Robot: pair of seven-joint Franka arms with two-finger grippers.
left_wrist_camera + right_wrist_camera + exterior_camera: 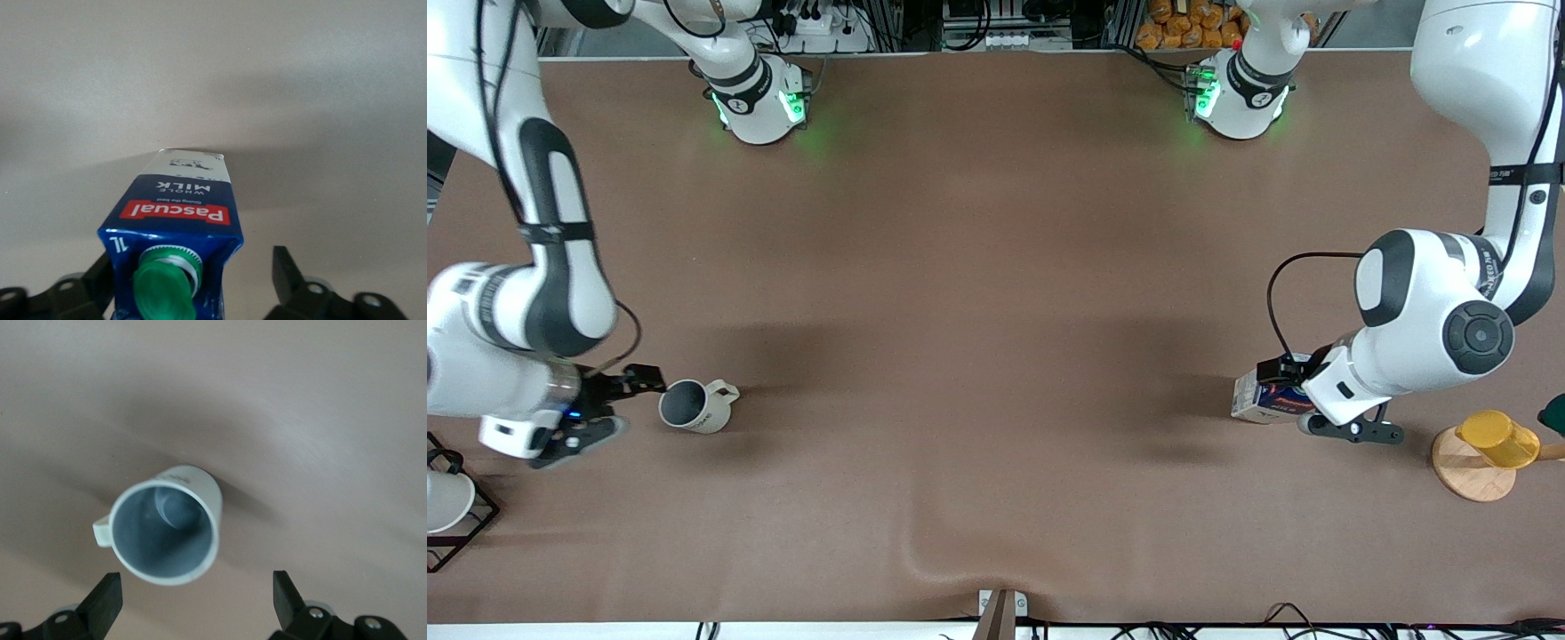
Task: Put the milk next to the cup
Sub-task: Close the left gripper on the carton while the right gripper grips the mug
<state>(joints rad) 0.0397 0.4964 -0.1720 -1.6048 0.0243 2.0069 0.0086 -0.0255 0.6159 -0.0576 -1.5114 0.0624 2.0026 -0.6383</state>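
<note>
The milk (1261,400) needs to stand beside the cup. My right gripper should grab the cup by its rim (682,404) next.
The milk (1261,400), a dark blue carton with a green cap and red band, stands on the table toward the left arm's end. My left gripper (1305,402) is open around its top. In the left wrist view the carton (177,213) sits between the fingers (285,270), close to one and with a gap to the other. The cup (694,406), an off-white mug with a grey inside, stands toward the right arm's end. My right gripper (616,407) is open and empty just beside it. In the right wrist view the cup (167,527) lies just ahead of my right gripper (195,587).
A yellow cup (1498,437) hangs on a wooden mug stand with a round base near the milk, with a dark green object (1552,413) at the table's edge. A black wire rack (463,524) holding a white cup (443,500) stands near the right gripper.
</note>
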